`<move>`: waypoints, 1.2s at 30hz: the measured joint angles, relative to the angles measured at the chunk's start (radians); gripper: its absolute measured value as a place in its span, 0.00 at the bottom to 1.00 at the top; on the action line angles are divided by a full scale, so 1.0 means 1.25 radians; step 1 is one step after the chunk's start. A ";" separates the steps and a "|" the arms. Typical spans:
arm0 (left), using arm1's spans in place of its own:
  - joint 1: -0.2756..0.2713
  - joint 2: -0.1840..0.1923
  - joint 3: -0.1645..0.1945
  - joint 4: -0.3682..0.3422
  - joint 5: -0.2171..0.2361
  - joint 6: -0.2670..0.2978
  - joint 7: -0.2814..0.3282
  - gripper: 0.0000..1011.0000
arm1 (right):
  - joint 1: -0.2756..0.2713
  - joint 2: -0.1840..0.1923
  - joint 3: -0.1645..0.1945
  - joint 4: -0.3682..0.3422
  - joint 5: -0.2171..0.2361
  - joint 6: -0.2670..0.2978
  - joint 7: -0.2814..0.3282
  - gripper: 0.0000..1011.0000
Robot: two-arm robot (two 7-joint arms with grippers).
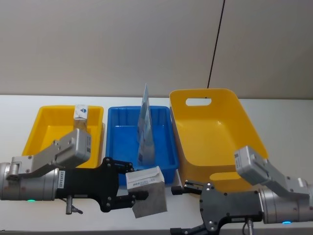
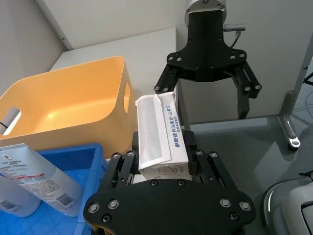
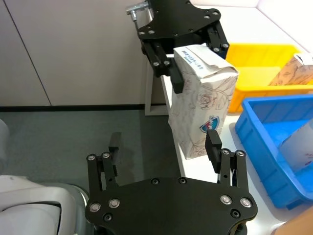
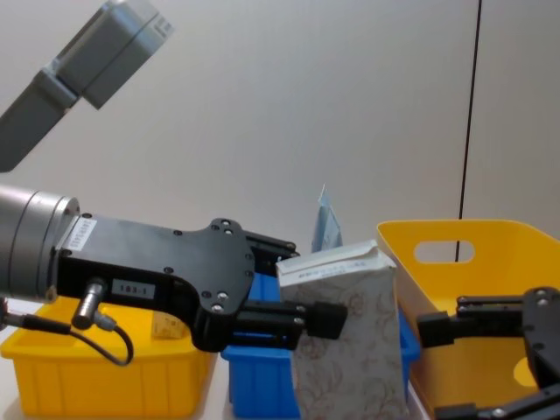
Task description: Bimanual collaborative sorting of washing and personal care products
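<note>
I will next grab the floral pack by its lower half (image 1: 151, 204) with my right gripper, so that the pack can be sorted into the large yellow bin (image 1: 215, 134).
My left gripper (image 1: 129, 182) is shut on a beige floral pack (image 1: 145, 192) with a white top, held upright at the table's front edge. In the left wrist view the pack (image 2: 161, 142) sits between the fingers (image 2: 134, 147). My right gripper (image 1: 195, 208) is open just right of it, facing the pack (image 3: 200, 98) with its fingers (image 3: 212, 142) apart from it. A tall light-blue pouch (image 1: 145, 127) stands in the blue bin (image 1: 117, 142). Another small pack (image 1: 81, 116) stands in the left yellow bin (image 1: 49, 132).
A large yellow bin (image 1: 215, 132) with a handle slot stands at the right, flat beside the blue bin. All three bins line up along the white table (image 1: 19, 105). A dark seam (image 1: 217, 39) runs down the wall behind.
</note>
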 joint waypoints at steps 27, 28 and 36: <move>0.000 0.000 0.000 0.000 0.000 0.000 0.000 0.44 | 0.072 -0.049 -0.033 0.088 -0.019 -0.009 -0.029 0.99; 0.000 0.000 0.000 0.000 0.000 0.000 0.000 0.44 | 0.078 -0.055 -0.037 0.096 -0.019 -0.009 -0.029 0.99; 0.000 0.000 0.000 0.000 0.000 0.000 0.000 0.44 | 0.103 -0.075 -0.052 0.125 -0.023 -0.010 -0.027 0.99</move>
